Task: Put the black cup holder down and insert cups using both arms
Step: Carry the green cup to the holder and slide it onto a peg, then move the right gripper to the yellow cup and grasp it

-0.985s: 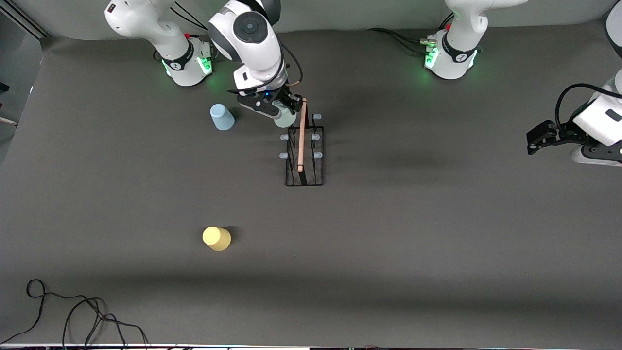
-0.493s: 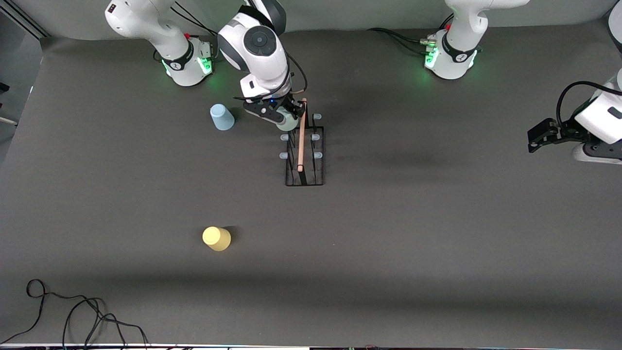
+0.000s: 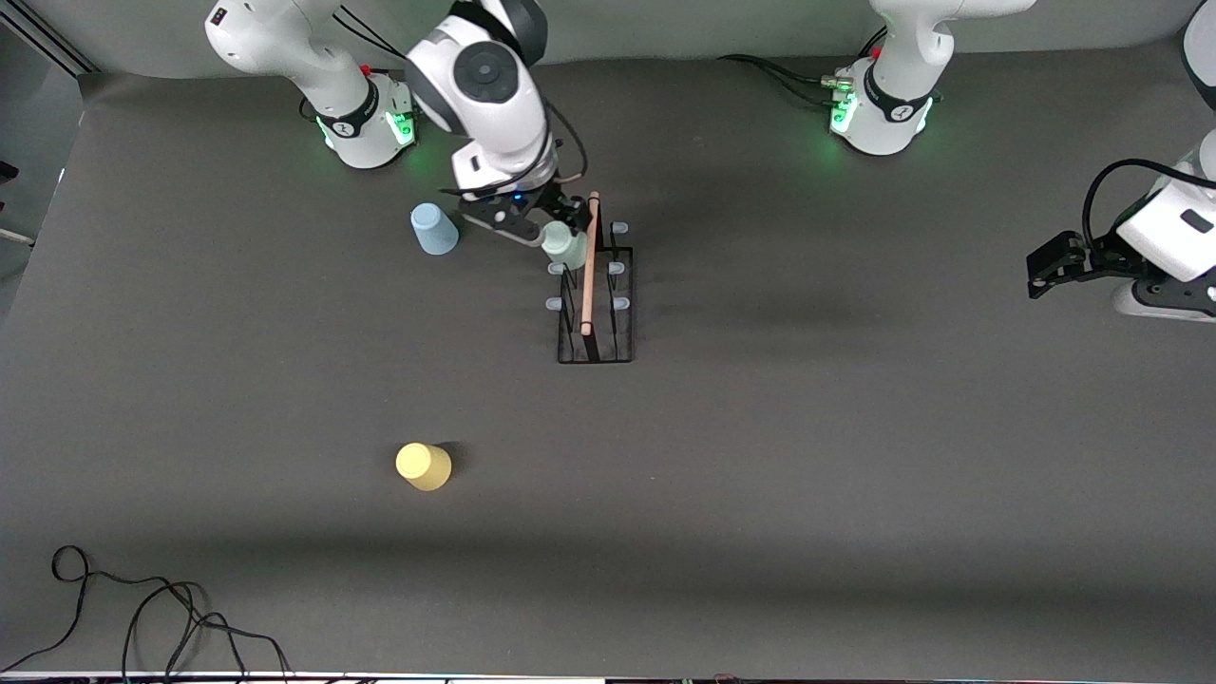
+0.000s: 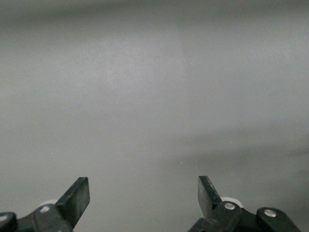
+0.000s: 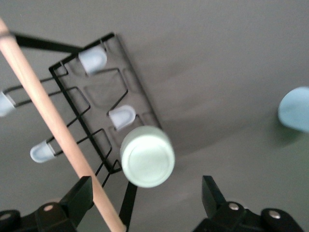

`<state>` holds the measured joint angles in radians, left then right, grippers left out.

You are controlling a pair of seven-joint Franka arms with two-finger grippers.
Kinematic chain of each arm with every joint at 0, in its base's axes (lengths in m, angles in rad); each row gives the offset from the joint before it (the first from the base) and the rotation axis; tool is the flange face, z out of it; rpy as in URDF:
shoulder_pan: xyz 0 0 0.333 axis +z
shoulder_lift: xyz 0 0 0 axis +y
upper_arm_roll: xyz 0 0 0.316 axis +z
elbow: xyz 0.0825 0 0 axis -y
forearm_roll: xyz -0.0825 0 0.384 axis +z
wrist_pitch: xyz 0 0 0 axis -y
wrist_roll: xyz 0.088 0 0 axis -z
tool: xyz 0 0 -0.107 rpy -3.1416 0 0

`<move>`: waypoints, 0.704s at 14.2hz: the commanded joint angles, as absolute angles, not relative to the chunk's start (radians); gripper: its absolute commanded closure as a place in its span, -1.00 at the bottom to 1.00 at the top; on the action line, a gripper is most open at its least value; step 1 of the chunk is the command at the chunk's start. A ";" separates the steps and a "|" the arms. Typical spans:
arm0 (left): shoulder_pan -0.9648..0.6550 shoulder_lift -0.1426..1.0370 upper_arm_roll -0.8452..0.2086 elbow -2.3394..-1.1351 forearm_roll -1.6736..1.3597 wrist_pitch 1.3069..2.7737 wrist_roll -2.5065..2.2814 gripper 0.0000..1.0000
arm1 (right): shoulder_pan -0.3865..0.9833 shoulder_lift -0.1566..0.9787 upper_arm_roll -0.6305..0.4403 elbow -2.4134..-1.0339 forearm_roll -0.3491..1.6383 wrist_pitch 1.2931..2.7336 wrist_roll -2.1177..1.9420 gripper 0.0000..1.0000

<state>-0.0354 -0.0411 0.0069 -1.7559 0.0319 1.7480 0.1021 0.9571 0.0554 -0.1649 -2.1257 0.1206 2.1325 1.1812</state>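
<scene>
The right gripper grabs the yellow cup's side near its closed base next, to insert the yellow cup (image 3: pixel 424 465) on the black cup holder (image 3: pixel 595 353).
The black cup holder (image 3: pixel 595 353) stands mid-table, its wooden rod (image 3: pixel 590 271) pointing toward the front camera. The pale green cup (image 3: pixel 562 245) sits upside down on the peg farthest from the front camera, on the side toward the right arm's end. My right gripper (image 3: pixel 535 220) is open just above it and holds nothing. The right wrist view shows the green cup (image 5: pixel 147 157) on the holder (image 5: pixel 104 96), apart from the open right gripper (image 5: pixel 145 193). The light blue cup (image 3: pixel 434 229) and the yellow cup (image 3: pixel 424 465) stand upside down on the table. My left gripper (image 3: pixel 1045 271) waits open at the left arm's end.
The left wrist view shows only bare grey table past the open left gripper (image 4: pixel 143 186). A black cable (image 3: pixel 142 617) lies at the table's near edge, toward the right arm's end. The blue cup also shows in the right wrist view (image 5: pixel 295 108).
My right gripper has opened and drawn back from the green cup, which stays on the peg. The left arm has barely moved.
</scene>
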 commanded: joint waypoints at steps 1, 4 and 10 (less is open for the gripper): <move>-0.043 -0.041 0.018 -1.750 0.032 1.744 0.114 -0.99 | 0.959 0.057 -0.302 -2.057 0.098 2.065 1.001 -1.00; -0.044 -0.035 0.018 -1.750 0.031 1.747 0.114 -0.99 | 0.954 0.176 -0.470 -1.952 0.107 2.074 0.752 -1.00; -0.048 -0.035 0.018 -1.750 0.031 1.746 0.115 -0.99 | 0.781 0.449 -0.540 -1.841 0.323 2.238 0.399 -1.00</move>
<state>-0.0367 -0.0354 0.0083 -1.7572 0.0316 1.7485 0.1022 0.8229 0.3577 -0.5383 -1.8990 0.2436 2.2083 0.5064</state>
